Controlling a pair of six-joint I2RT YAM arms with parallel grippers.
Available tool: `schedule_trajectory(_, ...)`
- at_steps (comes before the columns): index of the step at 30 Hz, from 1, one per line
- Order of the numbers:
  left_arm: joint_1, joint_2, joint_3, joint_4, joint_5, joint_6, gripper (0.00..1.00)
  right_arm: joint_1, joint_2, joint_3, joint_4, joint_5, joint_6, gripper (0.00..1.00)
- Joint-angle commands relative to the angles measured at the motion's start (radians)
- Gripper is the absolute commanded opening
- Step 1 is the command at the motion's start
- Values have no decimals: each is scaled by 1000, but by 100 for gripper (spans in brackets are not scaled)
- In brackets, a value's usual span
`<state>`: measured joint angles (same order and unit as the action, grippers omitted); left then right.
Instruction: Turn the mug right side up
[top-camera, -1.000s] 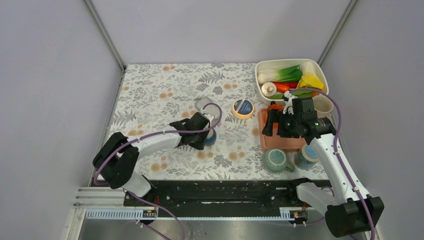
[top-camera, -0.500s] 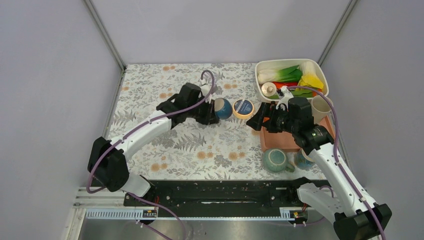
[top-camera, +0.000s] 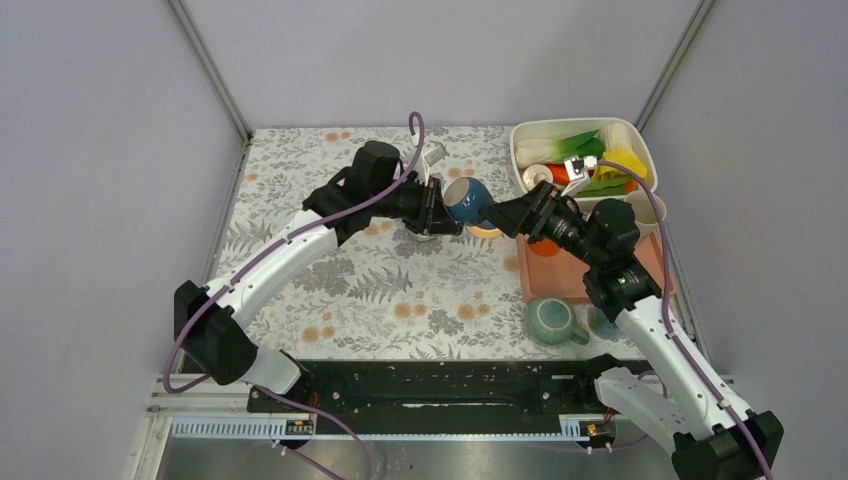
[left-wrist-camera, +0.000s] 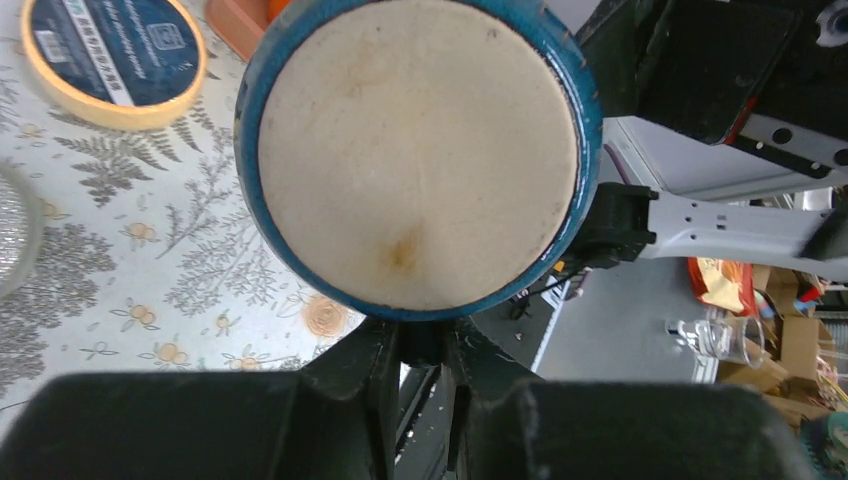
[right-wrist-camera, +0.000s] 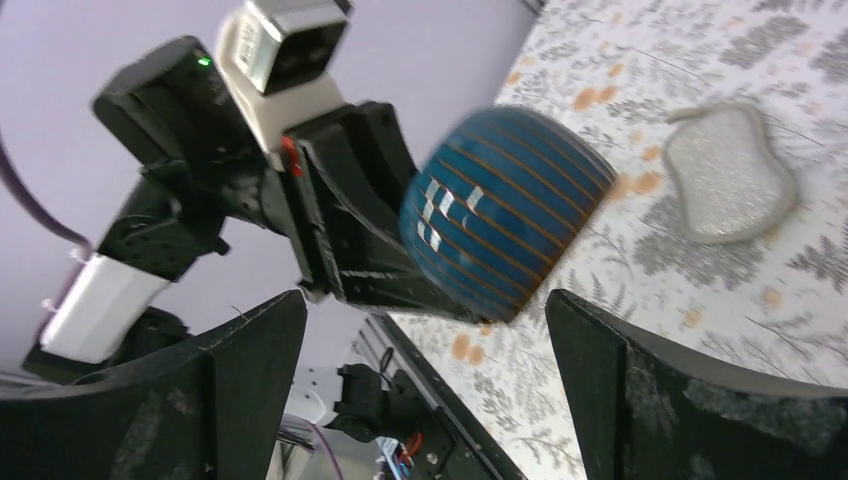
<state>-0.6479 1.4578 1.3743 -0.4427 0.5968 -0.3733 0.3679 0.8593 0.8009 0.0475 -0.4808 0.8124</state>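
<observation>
The right gripper will next take hold of the blue mug's rim (top-camera: 487, 205) (right-wrist-camera: 562, 250), across from the mug's cream base. The base then stays free so that the mug can be set upright.
A blue mug with thin orange stripes (top-camera: 467, 200) hangs in the air over the middle of the table, tipped on its side. My left gripper (top-camera: 437, 208) is shut on it from the left. In the left wrist view the mug's cream unglazed base (left-wrist-camera: 418, 150) faces the camera, and the left gripper (left-wrist-camera: 425, 345) pinches a dark part at its lower edge. My right gripper (top-camera: 512, 216) is open just right of the mug, not touching it. In the right wrist view the mug (right-wrist-camera: 505, 210) floats beyond the wide-open right gripper (right-wrist-camera: 425, 370).
A roll of yellow tape (left-wrist-camera: 112, 55) and a silver glittery pad (right-wrist-camera: 730, 170) lie on the floral cloth below the mug. A white bin of vegetables (top-camera: 530, 140) stands far right. An orange tray (top-camera: 565, 280), a green mug (top-camera: 550, 320) and a beige cup (top-camera: 645, 205) are on the right.
The left arm lifted the blue mug off the cloth and carried it up and to the right. The right arm swung its open gripper left toward the mug.
</observation>
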Motion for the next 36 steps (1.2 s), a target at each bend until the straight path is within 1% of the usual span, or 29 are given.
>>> schedule_trajectory(1, -38, -74, 65, 59, 101, -19, 0, 34, 38, 7, 238, -65, 115, 99)
schedule_trajectory(7, -71, -87, 88, 37, 127, -24, 0, 49, 57, 21, 243, -70, 146, 99)
schedule_trajectory(11, -70, -85, 102, 20, 98, -2, 0, 49, 24, 26, 134, -5, 96, 100)
schedule_trajectory(12, -69, -83, 105, 19, 91, 4, 0, 49, 18, 19, 153, -1, 98, 100)
schedule_trajectory(14, -71, -76, 107, 19, 96, 3, 0, 50, 19, -14, 264, -42, 152, 98)
schedule_trajectory(15, -73, -71, 108, 22, 102, -1, 0, 49, 27, -24, 326, -73, 188, 94)
schedule_trajectory(17, -87, -64, 106, 29, 113, -3, 0, 51, 49, -18, 425, -126, 243, 82)
schedule_trajectory(19, -100, -57, 106, 35, 118, -2, 0, 62, 61, -1, 483, -147, 263, 71)
schedule_trajectory(21, -105, -48, 107, 49, 133, -10, 0, 72, 67, 18, 504, -160, 265, 58)
schedule_trajectory(22, -104, -44, 107, 54, 138, -14, 0, 74, 68, 25, 510, -168, 264, 51)
schedule_trajectory(24, -103, -39, 102, 54, 130, -8, 0, 74, 67, 29, 519, -173, 261, 26)
schedule_trajectory(26, -101, -42, 91, 54, 112, 12, 0, 74, 52, 40, 464, -163, 214, 2)
schedule_trajectory(28, -91, -47, 73, 53, 85, 27, 0, 74, 29, 75, 275, -123, 104, 0)
schedule_trajectory(29, -83, -49, 64, 46, 62, 40, 19, 74, 14, 107, 166, -89, 0, 0)
schedule_trajectory(30, -73, -52, 55, 39, 37, 58, 45, 74, 7, 149, 33, -39, -95, 0)
schedule_trajectory(31, -61, -59, 42, 35, 7, 80, 66, 73, 6, 201, -123, 25, -199, 0)
schedule_trajectory(32, -50, -67, 27, 34, -28, 103, 85, 72, 11, 254, -270, 104, -287, 0)
schedule_trajectory(33, -32, -78, 13, 35, -64, 129, 98, 72, 20, 306, -391, 190, -376, 0)
schedule_trajectory(36, -9, -115, -31, 33, -162, 224, 99, 73, 57, 425, -659, 449, -596, 0)
